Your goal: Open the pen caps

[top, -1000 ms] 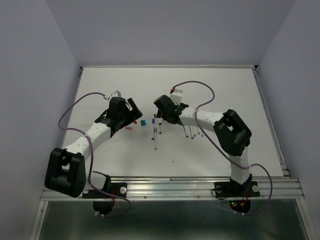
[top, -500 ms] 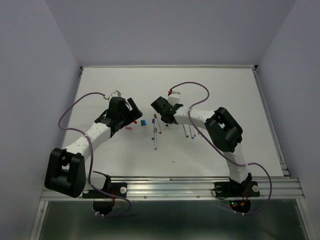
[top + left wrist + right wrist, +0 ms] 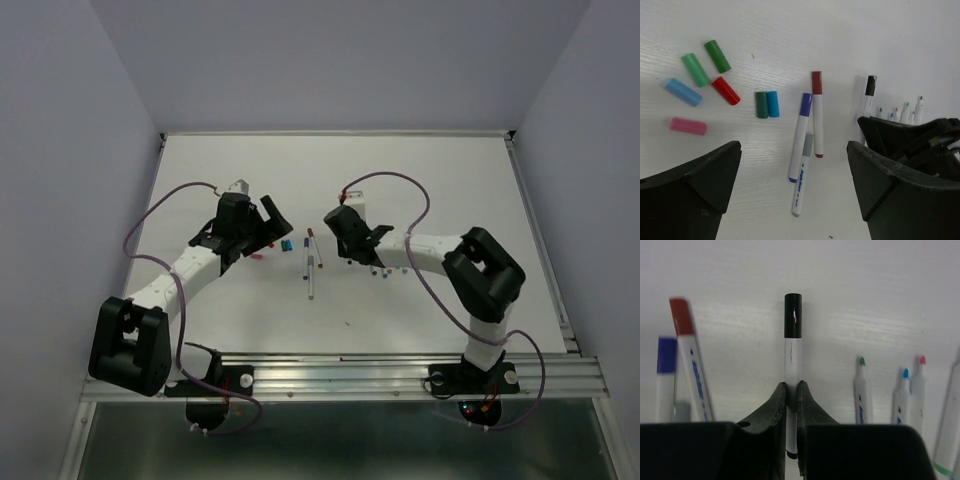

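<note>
I should reach for the pen with my left gripper and grab its black cap (image 3: 870, 85) to open it. The white body of the pen is left for my right gripper.
In the right wrist view my right gripper (image 3: 791, 395) is shut on the white barrel of a pen, whose black cap (image 3: 792, 315) sticks out ahead of the fingertips. My left gripper (image 3: 792, 175) hangs open above three capped pens: purple (image 3: 801, 135), red (image 3: 816, 112) and grey (image 3: 802, 175). Nothing sits between its fingers (image 3: 695, 190). Loose pen caps lie to the left: green (image 3: 717, 56), light green (image 3: 695, 69), blue (image 3: 683, 92), red (image 3: 725, 90), pink (image 3: 687, 126), and a dark green and teal pair (image 3: 767, 104). From above, the left gripper (image 3: 270, 222) and the right gripper (image 3: 348, 248) face each other.
Uncapped pens with green (image 3: 861, 390), blue (image 3: 903, 390) and red (image 3: 921, 380) tips lie right of the held pen. A red-capped pen (image 3: 682, 330) and a blue-capped one (image 3: 666, 355) lie left of it. A low rim (image 3: 340, 132) borders the white table.
The right gripper has closed on the black-capped pen and shifted to the right with it. The left gripper stays open and has moved slightly toward the back right.
</note>
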